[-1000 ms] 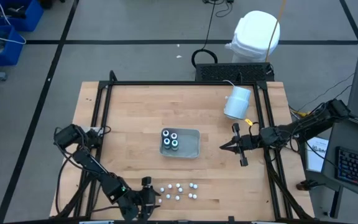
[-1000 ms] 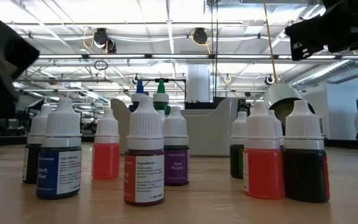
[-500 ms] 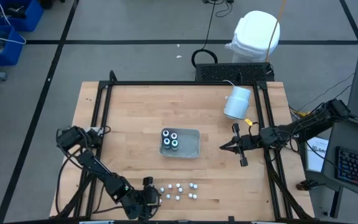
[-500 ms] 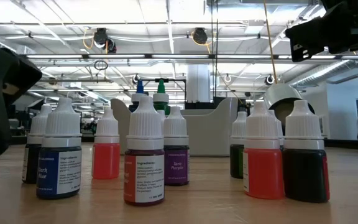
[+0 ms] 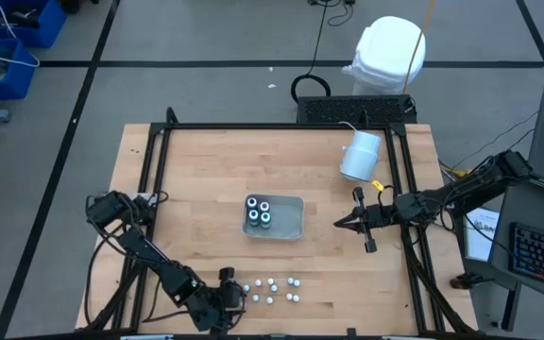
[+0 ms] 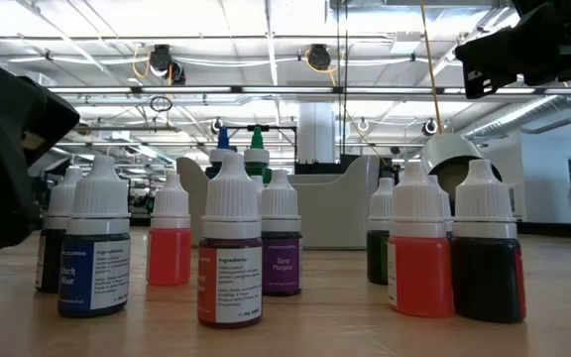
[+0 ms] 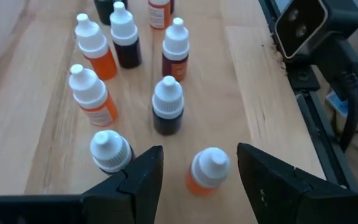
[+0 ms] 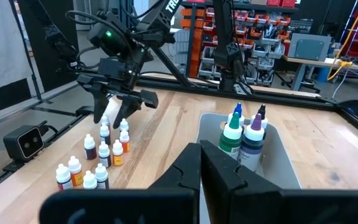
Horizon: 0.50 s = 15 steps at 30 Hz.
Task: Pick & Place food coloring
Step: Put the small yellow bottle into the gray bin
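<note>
My left gripper closes on the bottle next, since its fingers reach down beside the orange bottle's white cap (image 7: pixel 211 165).
Several tiny white-capped food coloring bottles (image 5: pixel 270 290) stand upright on the wooden table near its near edge; they also show in the low view (image 6: pixel 230 248). Four bigger dark bottles (image 5: pixel 259 214) stand in the grey tray (image 5: pixel 291 219). My left gripper (image 5: pixel 227 286) is open, low at the left end of the tiny bottles. An orange bottle (image 7: pixel 208 171) stands between its fingers, untouched, and a dark one (image 7: pixel 110 151) stands beside one finger. My right gripper (image 5: pixel 340 225) is shut and empty, in the air right of the tray.
A big white cylinder (image 5: pixel 360 156) lies on the table at the far right. A black frame (image 5: pixel 159 170) rims the table. A small camera (image 7: pixel 308 26) sits at the near edge beside the bottles. Bare wood lies left of the tray.
My left gripper has come down and moved a little toward the table's right, closing in on the left end of the tiny bottles. The bottles and my right arm have stayed where they were.
</note>
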Each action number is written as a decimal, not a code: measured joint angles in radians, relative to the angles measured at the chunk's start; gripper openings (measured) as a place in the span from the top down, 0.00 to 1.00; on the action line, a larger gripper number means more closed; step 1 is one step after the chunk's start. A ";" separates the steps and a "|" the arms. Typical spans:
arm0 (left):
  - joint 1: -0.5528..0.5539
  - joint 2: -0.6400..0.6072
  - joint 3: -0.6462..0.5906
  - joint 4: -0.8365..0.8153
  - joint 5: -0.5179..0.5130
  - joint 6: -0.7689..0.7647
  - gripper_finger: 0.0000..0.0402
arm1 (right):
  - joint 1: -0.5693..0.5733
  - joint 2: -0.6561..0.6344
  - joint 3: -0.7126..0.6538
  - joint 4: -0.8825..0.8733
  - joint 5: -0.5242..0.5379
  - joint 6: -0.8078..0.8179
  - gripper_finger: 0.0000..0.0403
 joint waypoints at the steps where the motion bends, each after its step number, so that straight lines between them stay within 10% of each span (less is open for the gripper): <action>1: 0.000 0.000 0.000 0.000 -0.002 0.000 0.48 | 0.000 0.000 0.000 0.000 0.000 0.000 1.00; 15: -0.004 -0.003 0.000 0.005 0.052 -0.010 0.82 | 0.000 0.000 0.000 0.000 0.000 0.000 1.00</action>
